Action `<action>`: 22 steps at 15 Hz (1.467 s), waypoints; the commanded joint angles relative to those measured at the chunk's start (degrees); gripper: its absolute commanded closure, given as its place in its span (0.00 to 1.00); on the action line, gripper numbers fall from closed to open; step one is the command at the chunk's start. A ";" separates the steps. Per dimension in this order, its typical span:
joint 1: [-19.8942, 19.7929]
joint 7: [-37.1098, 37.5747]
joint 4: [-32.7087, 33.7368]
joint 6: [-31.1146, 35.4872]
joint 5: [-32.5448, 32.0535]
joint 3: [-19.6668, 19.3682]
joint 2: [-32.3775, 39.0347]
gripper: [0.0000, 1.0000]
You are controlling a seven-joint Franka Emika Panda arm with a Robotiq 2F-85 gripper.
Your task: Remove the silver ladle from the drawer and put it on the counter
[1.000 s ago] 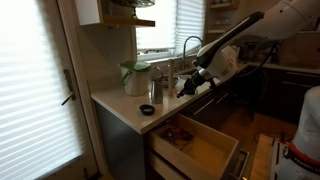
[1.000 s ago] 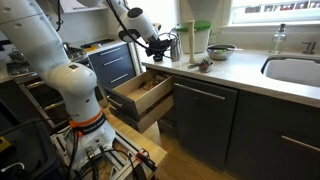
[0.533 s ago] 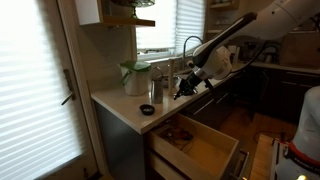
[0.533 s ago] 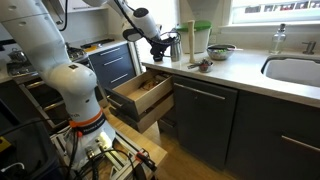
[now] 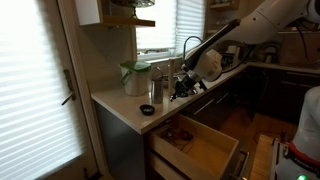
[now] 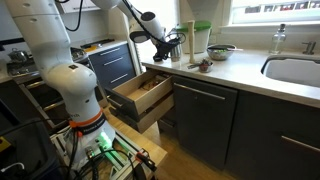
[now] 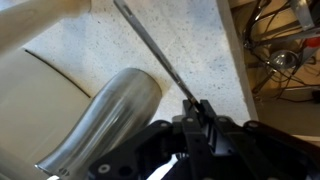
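Note:
The silver ladle stays in my gripper for now, as it's too early to let go: from the gripper's fingers, the ladle's handle (image 7: 154, 47) slants up above the counter. I should lower my gripper about 4 cm first, then let go of the ladle on the counter.
My gripper (image 7: 200, 112) is shut on the thin silver ladle handle (image 7: 150, 45), which runs from the jaws up and to the left over the speckled cream counter (image 7: 195, 40). The ladle's bowl is out of view. In both exterior views the gripper (image 5: 181, 88) (image 6: 165, 45) hangs above the counter (image 5: 115, 104) (image 6: 245, 66), beside a metal cup (image 5: 157, 92). The drawer (image 5: 197, 147) (image 6: 140, 94) stands pulled open below, with its light wood interior showing.
The metal cup (image 7: 105, 125) is close to the left of the jaws. A green-lidded container (image 5: 135, 77) (image 6: 202, 40), a small dark bowl (image 5: 147, 109), a bowl (image 6: 222, 50), a faucet (image 5: 190, 45) and a sink (image 6: 295, 70) share the counter.
My gripper has moved with the ladle further over the counter, down and toward the metal cup. The drawer has stayed open.

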 commanded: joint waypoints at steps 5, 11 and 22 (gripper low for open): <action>-1.00 -6.66 6.26 -1.56 9.42 -0.03 6.06 0.97; -1.58 -8.02 8.37 -1.49 12.03 0.16 9.79 0.97; -1.67 -7.53 10.14 -0.96 14.21 0.26 12.24 0.50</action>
